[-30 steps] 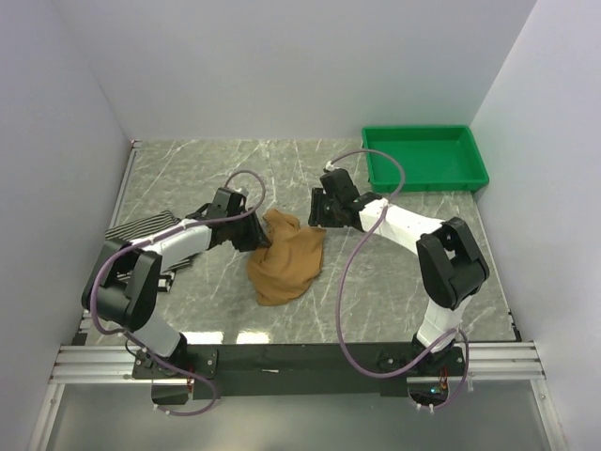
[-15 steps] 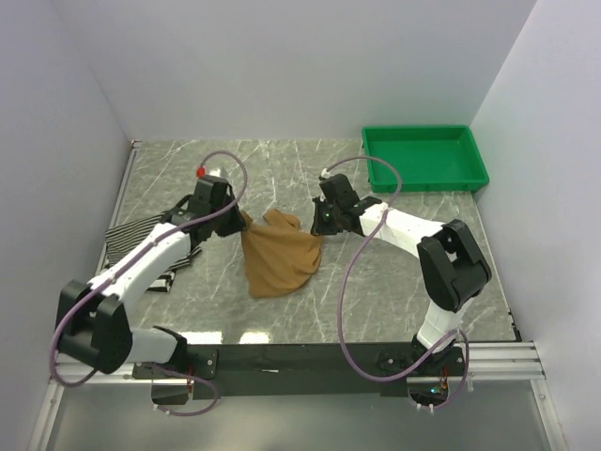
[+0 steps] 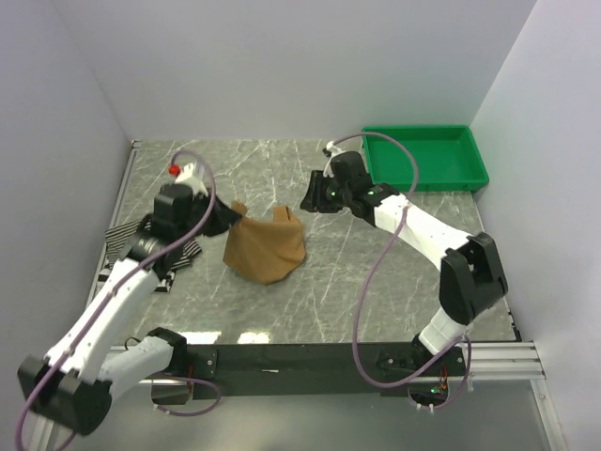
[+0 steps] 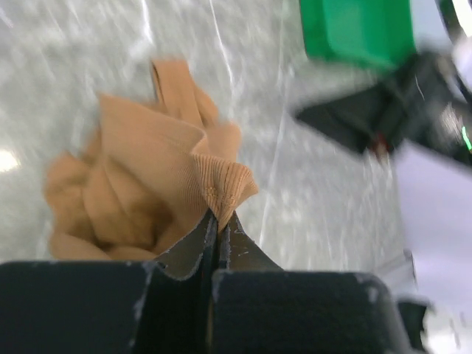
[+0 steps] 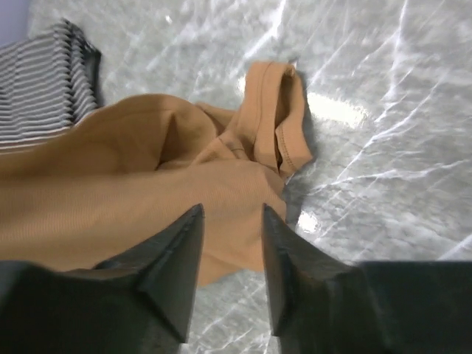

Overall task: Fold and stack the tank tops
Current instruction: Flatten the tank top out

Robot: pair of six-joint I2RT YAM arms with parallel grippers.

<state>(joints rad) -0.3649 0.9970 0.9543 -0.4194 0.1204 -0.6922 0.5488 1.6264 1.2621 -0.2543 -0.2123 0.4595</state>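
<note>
Next, my right gripper grabs the tan-brown tank top by its free hem edge (image 3: 300,231) (image 5: 271,198), across from my left gripper, to spread the tank top for folding.
The tan-brown tank top (image 3: 268,249) lies bunched on the marble table, left of the middle. My left gripper (image 3: 228,220) is shut on its upper left corner; in the left wrist view the jaws pinch a ribbed hem of the tan top (image 4: 221,188) at the left gripper's tips (image 4: 217,215). My right gripper (image 3: 310,199) is open just beyond the top's right corner, and nothing sits between its fingers (image 5: 193,221); the tan cloth (image 5: 133,184) lies below them. Striped tank tops (image 3: 122,237) lie at the table's left edge, partly hidden under my left arm, and appear as a thin-striped top (image 5: 44,88) in the right wrist view.
A green plastic tray (image 3: 424,178) stands at the back right corner. White walls close in the table on three sides. The right arm's cable loops over the right half of the table.
The left gripper shut on the tan top's corner and dragged it to the left. The right gripper closed on the other corner, then opened and drew back from it.
</note>
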